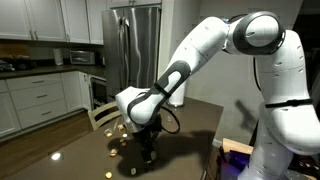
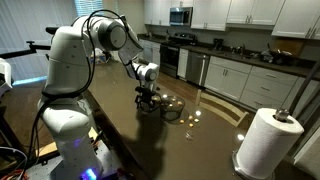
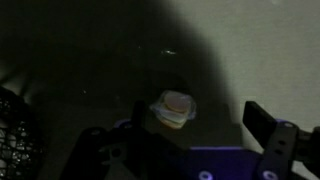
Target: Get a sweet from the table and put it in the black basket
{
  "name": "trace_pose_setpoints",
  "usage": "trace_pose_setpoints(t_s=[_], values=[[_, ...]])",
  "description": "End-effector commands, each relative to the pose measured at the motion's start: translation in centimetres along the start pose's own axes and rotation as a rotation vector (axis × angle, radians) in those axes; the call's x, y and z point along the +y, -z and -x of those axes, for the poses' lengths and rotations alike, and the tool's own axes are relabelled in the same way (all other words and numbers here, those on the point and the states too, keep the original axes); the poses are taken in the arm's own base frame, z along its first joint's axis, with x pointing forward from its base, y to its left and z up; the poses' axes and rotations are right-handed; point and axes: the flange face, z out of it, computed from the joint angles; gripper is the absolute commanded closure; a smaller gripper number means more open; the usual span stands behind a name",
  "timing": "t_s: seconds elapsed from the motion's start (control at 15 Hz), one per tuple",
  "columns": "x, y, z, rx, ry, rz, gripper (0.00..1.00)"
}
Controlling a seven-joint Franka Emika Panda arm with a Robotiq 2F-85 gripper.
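In the wrist view the sweet [image 3: 174, 108] lies between my gripper's open fingers, which are level with its sides, so it is now time to close.
A wrapped yellowish sweet [image 3: 173, 108] lies on the dark glossy table [image 3: 90, 50]. In the wrist view my gripper [image 3: 195, 114] is open, and the sweet sits between its fingers, nearer the left one, not gripped. The black basket [image 3: 14, 130] of wire mesh shows at the left edge of that view. In an exterior view the basket [image 2: 173, 108] stands just beside my gripper [image 2: 147, 102]. My gripper [image 1: 150, 150] hangs low over the table [image 1: 70, 150]. More sweets [image 1: 112, 131] lie scattered on the table.
A paper towel roll [image 2: 268, 142] stands on the table's near corner. A chair back [image 1: 100, 115] is at the table's far edge. A steel fridge [image 1: 135, 45] and white kitchen cabinets [image 1: 35, 95] stand behind. Small sweets [image 2: 196, 114] glint beyond the basket.
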Motion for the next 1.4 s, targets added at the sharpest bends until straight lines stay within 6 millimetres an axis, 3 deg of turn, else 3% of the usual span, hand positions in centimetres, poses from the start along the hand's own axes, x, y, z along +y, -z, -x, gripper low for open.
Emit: trace_pose_setpoints(t_s=[0.0, 0.13, 0.4, 0.73, 1.07, 1.33], values=[[-0.2, -0.6, -0.1, 0.024, 0.007, 0.024, 0.25], [-0.3, -0.9, -0.1, 0.022, 0.004, 0.03, 0.33], [-0.5, -1.6, -0.1, 0.003, -0.002, 0.025, 0.61], [-0.6, -0.2, 0.1, -0.008, 0.011, 0.027, 0.92], [-2.1, 1.9, 0.4, -0.015, 0.037, 0.053, 0.91], [-3.5, 5.0, 1.0, 0.02, 0.059, 0.109, 0.91]])
